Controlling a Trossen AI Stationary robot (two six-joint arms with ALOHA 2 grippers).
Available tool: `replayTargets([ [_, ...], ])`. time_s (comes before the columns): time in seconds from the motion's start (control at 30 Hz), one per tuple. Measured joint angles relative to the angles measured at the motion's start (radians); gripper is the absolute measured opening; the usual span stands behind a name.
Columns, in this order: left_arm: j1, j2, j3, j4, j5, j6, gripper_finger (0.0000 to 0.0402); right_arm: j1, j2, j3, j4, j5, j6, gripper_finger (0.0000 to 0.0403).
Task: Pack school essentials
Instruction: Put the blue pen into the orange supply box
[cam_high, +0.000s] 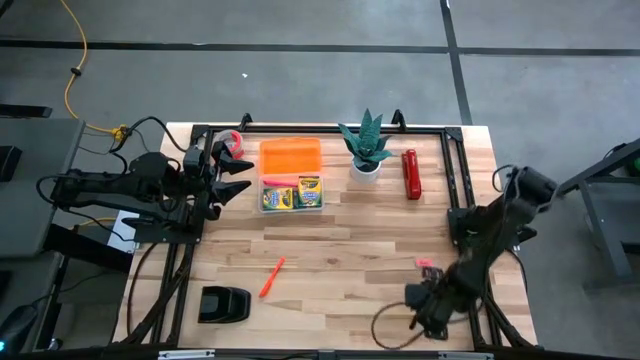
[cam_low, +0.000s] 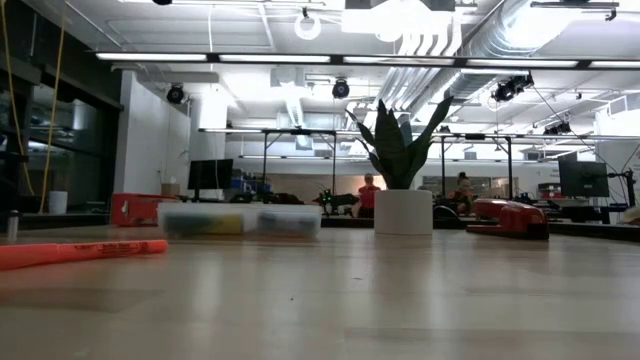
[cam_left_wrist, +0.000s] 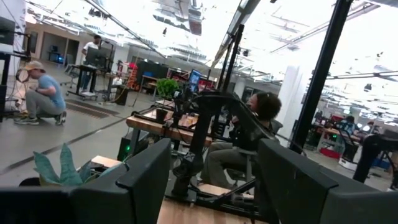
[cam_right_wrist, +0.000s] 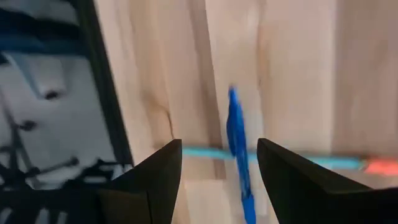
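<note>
The blue pen needs to be packed with the crayon boxes in the clear tray, so my right gripper needs to grip the pen by its body next.
Two yellow-and-green crayon boxes lie in a clear tray. An orange-red stick lies flat on the wood, also seen close in the low view. The tiny pink eraser rests near the right arm. In the right wrist view, the blue pen lies across the teal pencil on the table. My right gripper is open above them, one finger on either side of the pen. It sits near the table's near right corner. My left gripper waits open, left of the tray.
An orange lid lies beyond the tray. A potted plant and a red stapler stand at the far side. A squat black object sits near the left front. The middle of the table is bare wood.
</note>
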Motion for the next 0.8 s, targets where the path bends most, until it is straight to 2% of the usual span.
replayTargets([
  [0.17,0.000,0.000,0.000,0.000,0.000,0.000,0.0231,0.060,0.090,-0.001,0.003,0.000,0.032,0.0201],
  [0.4,0.000,0.000,0.000,0.003,0.000,-0.034,0.0231,0.061,0.167,-0.001,0.014,0.015,0.015,0.0201],
  [0.7,0.000,0.000,0.000,0.003,0.000,-0.035,0.0231,0.061,0.198,-0.001,0.026,0.033,0.046,0.0199],
  [0.8,0.000,0.000,0.000,0.003,0.000,-0.035,0.0231,0.061,0.198,-0.001,0.026,0.049,0.058,0.0182],
])
